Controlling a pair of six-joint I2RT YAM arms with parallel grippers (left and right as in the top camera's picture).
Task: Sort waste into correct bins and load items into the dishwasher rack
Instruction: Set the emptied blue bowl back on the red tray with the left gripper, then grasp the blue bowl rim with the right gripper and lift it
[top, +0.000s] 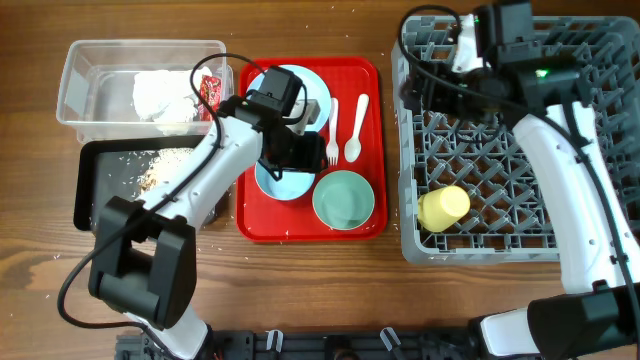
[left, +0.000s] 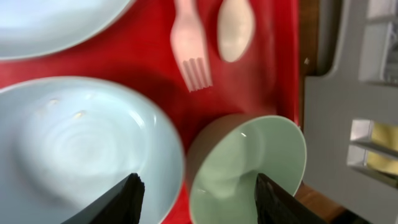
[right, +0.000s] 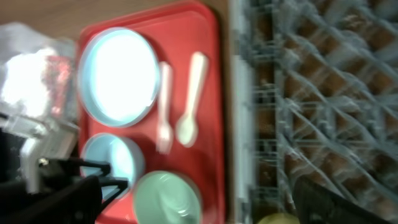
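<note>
My right gripper grabs the pale blue bowl's rack-facing rim next, to leave the rest free to load into the dishwasher rack (top: 520, 170).
My left gripper (top: 300, 155) is open and empty, low over the flat red serving tray (top: 370, 100). In the left wrist view its fingers (left: 196, 180) span the gap between the pale blue bowl (left: 81, 143) and the green bowl (left: 249, 162). The blue plate (top: 318, 85), white fork (top: 332, 120) and spoon (top: 357, 125) lie on the same tray. My right gripper (top: 462, 50) is open and empty above the far left corner of the grey dishwasher rack (top: 520, 170). The yellow cup (top: 444, 208) lies in the rack.
The clear tub (top: 80, 90) at the far left holds the white napkin (top: 160, 95) and the red wrapper (top: 211, 90). The black tray (top: 90, 190) in front of it holds rice scraps (top: 160, 165). My left arm crosses over both.
</note>
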